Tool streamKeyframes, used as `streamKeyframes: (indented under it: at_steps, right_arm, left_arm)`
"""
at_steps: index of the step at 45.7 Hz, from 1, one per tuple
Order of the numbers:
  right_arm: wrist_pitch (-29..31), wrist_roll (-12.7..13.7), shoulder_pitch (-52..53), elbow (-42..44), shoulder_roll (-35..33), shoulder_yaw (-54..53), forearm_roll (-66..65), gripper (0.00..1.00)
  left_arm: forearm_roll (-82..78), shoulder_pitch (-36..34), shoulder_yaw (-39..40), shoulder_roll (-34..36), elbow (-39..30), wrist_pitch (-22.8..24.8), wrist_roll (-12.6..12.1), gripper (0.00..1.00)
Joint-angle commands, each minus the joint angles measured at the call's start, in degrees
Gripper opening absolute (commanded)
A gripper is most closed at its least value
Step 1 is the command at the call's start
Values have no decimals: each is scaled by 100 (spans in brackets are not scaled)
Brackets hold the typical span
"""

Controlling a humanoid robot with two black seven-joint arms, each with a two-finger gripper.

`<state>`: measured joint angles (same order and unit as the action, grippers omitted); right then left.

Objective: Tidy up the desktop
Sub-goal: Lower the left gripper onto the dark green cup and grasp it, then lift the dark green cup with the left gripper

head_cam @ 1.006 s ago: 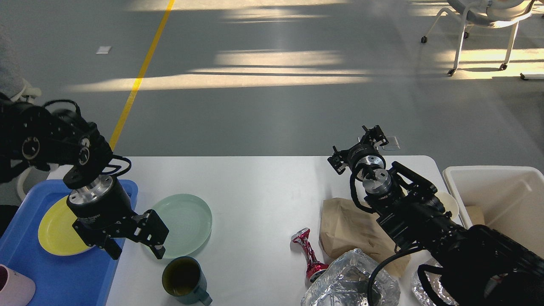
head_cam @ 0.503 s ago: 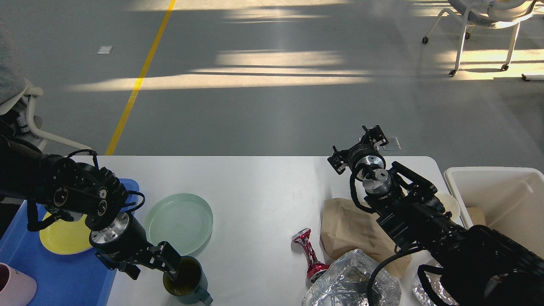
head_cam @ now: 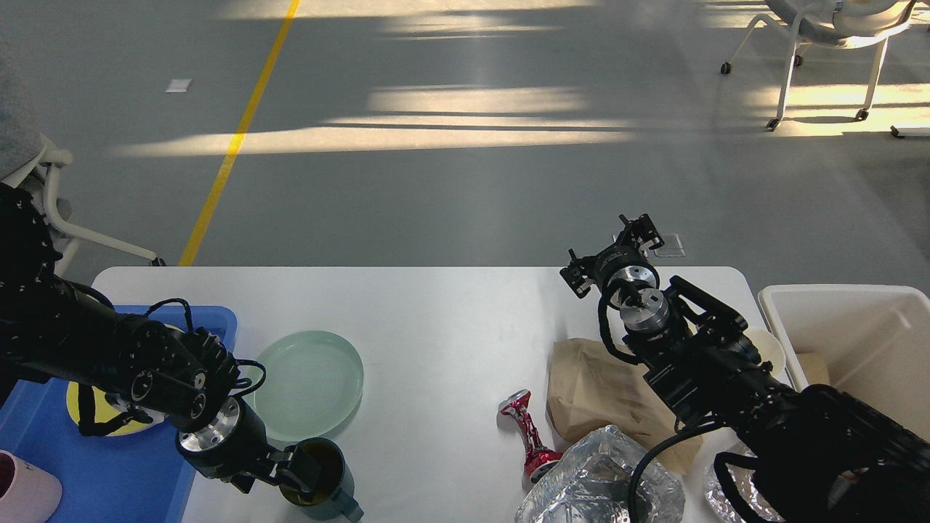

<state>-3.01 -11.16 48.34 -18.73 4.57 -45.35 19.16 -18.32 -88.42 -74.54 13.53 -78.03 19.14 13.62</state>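
Observation:
Next, my left gripper takes hold of the dark teal mug by its rim (head_cam: pixel 336 456), to tidy the desktop into the blue tray.
The white desktop (head_cam: pixel 450 319) fills the lower half of the head view. On it lie a pale green plate (head_cam: pixel 309 381), a dark teal mug (head_cam: pixel 323 483), a crushed red can (head_cam: pixel 529 436), a brown paper bag (head_cam: pixel 599 396) and crumpled foil (head_cam: pixel 599 487). My left gripper (head_cam: pixel 275 478) is low at the mug's left rim, fingers apart, with one finger (head_cam: pixel 304 472) reaching into the mug. My right gripper (head_cam: pixel 612 253) is open and empty, above the table's far edge behind the paper bag.
A blue tray (head_cam: pixel 94 479) at the left holds a yellow plate (head_cam: pixel 102 421) and a pink cup (head_cam: pixel 22 494). A white bin (head_cam: pixel 857 327) stands at the right, with a small white bowl (head_cam: pixel 771 349) beside it. More foil (head_cam: pixel 723 494) lies under my right arm.
My left arm has swung down from over the tray and green plate to the mug, putting one finger inside its rim. The right arm has not moved.

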Motion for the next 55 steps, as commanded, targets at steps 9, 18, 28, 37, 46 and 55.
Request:
streamKeyframes:
  at_steps: [9, 18, 28, 37, 46, 55]
  right_arm:
    - [2, 0, 0, 1, 0, 0, 0, 100]
    - [-7, 0, 0, 1, 0, 0, 0, 100]
    - [-7, 0, 0, 1, 0, 0, 0, 100]
    - [2, 0, 0, 1, 0, 0, 0, 100]
    - [2, 0, 0, 1, 0, 0, 0, 100]
    - [2, 0, 0, 9, 0, 0, 0, 100]
  left_arm:
    - [-251, 150, 10, -43, 34, -367, 18, 41]
    - [-242, 185, 80, -43, 34, -516, 9, 13]
    - [-233, 212, 150, -34, 25, -859, -9, 0]
    - [-233, 194, 150, -25, -1, -868, -9, 0]
    - [-242, 45, 124, 36, -203, -772, 9, 0]
    - [-259, -1044, 54, 404, -959, -88, 18, 0]
